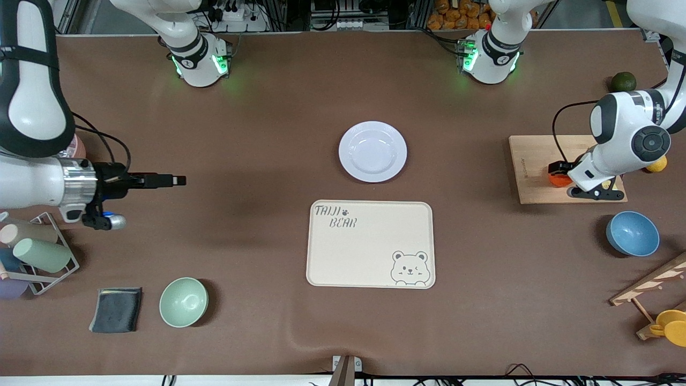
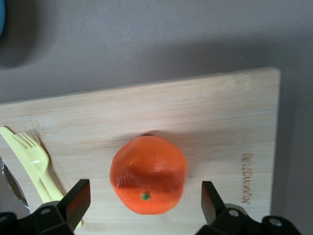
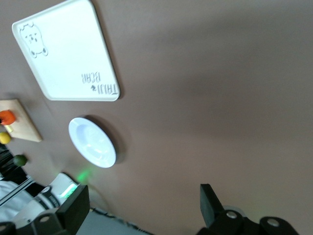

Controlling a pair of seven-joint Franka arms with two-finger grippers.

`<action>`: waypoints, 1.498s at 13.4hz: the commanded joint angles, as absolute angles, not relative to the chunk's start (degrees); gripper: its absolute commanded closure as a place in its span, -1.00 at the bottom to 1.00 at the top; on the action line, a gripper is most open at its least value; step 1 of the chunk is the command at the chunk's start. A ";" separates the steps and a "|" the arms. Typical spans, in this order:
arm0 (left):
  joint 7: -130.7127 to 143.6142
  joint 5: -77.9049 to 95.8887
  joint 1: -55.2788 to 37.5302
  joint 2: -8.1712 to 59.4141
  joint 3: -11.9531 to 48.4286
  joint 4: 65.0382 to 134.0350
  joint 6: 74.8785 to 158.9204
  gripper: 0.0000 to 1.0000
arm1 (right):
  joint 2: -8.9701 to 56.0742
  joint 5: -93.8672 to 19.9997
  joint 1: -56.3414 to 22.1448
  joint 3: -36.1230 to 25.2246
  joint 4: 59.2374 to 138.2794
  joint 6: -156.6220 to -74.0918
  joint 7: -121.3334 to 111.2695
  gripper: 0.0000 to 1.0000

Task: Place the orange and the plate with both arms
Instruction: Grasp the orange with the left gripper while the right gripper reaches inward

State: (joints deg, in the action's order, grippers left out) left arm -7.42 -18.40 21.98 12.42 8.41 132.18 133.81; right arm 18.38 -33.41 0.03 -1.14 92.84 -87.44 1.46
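The orange [image 1: 560,180] needs to go on the plate [image 1: 372,151], so I should next grab it by its round sides with my left gripper.
The orange [image 1: 560,180] sits on a wooden cutting board [image 1: 538,155] toward the left arm's end of the table. My left gripper [image 1: 563,172] is open and low over it. In the left wrist view the orange [image 2: 148,171] lies between the two black fingers [image 2: 78,198], with a gap on each side. The pale lavender plate [image 1: 372,151] rests on the table mid-table, farther from the front camera than the cream tray [image 1: 371,244]. My right gripper [image 1: 179,180] is open, empty, and held in the air toward the right arm's end. Its wrist view shows the plate [image 3: 92,142] far off.
A yellow fork [image 2: 34,161] lies on the board beside the orange. A blue bowl [image 1: 632,233], a dark green fruit [image 1: 623,81] and a wooden rack [image 1: 651,287] are near the left arm. A mint bowl [image 1: 183,302], dark cloth [image 1: 116,309] and cup rack [image 1: 40,252] are near the right arm.
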 commanded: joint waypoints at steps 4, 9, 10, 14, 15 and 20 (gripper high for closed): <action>-8.70 -25.64 24.60 16.42 8.96 133.68 137.37 -1.00 | 19.42 -43.58 0.09 -1.14 98.61 -87.89 2.82 -1.00; -8.79 -27.69 26.28 18.37 9.66 133.42 140.80 -0.10 | 18.20 -48.16 -2.90 -1.05 104.84 -96.23 -2.80 -1.00; -8.88 -27.77 26.19 18.20 10.54 133.16 140.80 0.43 | 18.11 -48.34 -2.81 -1.05 105.72 -96.59 -2.99 -1.00; -9.05 -27.69 26.19 12.59 14.67 133.15 139.40 0.90 | 14.69 -52.01 -5.70 -0.97 114.14 -105.44 -7.19 -1.00; -9.05 -26.82 26.19 10.48 15.98 132.89 137.31 0.91 | 13.89 -53.34 -6.58 -0.97 116.00 -107.38 -7.82 -1.00; -5.30 -12.15 26.19 6.15 27.57 121.24 117.65 0.92 | 12.04 -58.61 -9.92 -0.97 122.24 -114.94 -10.89 -1.00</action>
State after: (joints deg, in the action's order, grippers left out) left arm -7.59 -16.20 25.67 7.24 23.23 126.26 125.46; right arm 15.20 -55.33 -7.71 -0.67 117.23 -111.05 -8.42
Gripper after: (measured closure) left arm 0.264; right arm 0.000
